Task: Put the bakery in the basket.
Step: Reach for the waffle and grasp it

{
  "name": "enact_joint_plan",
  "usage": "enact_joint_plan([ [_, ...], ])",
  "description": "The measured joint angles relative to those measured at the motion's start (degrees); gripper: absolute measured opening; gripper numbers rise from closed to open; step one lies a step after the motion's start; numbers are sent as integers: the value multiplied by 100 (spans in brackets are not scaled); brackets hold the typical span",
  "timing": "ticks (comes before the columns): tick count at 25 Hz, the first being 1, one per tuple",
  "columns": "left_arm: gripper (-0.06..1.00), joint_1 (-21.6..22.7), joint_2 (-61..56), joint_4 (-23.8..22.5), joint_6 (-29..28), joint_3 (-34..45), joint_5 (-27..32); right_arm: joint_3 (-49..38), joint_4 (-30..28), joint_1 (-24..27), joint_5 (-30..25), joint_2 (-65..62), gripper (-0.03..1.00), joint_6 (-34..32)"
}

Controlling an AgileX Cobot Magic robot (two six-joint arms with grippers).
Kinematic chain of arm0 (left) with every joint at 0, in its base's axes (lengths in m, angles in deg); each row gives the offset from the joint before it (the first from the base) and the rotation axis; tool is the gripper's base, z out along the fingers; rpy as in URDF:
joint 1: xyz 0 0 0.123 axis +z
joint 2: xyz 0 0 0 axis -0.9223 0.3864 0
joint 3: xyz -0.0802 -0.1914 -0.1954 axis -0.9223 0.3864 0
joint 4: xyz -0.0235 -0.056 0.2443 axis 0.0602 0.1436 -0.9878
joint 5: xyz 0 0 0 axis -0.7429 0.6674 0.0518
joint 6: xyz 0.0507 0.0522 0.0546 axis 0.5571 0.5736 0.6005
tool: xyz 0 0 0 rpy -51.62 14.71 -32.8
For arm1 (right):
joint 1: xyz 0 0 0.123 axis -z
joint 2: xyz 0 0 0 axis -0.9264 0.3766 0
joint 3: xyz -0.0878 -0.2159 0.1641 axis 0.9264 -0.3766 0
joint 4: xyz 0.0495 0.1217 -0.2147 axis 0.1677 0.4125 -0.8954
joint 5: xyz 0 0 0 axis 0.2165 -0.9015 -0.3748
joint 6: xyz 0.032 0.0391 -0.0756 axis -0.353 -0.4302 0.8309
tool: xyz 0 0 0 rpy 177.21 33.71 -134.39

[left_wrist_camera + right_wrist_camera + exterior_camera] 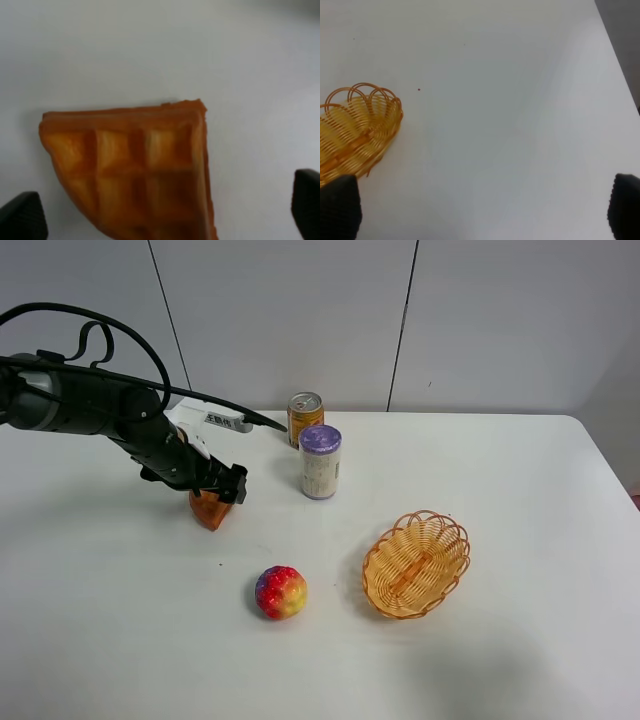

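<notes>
The waffle wedge [209,510] is next for my left gripper to pick up, by its curved edge and the straight side across from it.
The bakery, an orange-brown waffle wedge [209,510], lies on the white table left of centre. My left gripper [226,486] is low over it. In the left wrist view the waffle [135,170] fills the middle and the gripper [165,215] is open, one black fingertip [22,217] on each side of the waffle, with a gap to it on both sides. The oval wicker basket [440,523] sits empty to the right. Its looped rim [367,95] shows in the right wrist view. My right gripper [480,215] is open and empty; it is out of the exterior view.
A red-yellow bumpy round fruit [281,592] lies between the waffle and the basket, nearer the front. A white can with a purple lid [320,462] and an orange drink can [305,417] stand behind. The table's right edge [620,75] is near the right gripper.
</notes>
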Motion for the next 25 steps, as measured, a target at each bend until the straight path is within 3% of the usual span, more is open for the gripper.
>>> enact_joint_plan([
  [15,100,17,526,-56,232,-7,-663,0,0,0,0,0,99,0],
  [25,96,18,781,-35,237,-11,-753,0,0,0,0,0,99,0],
])
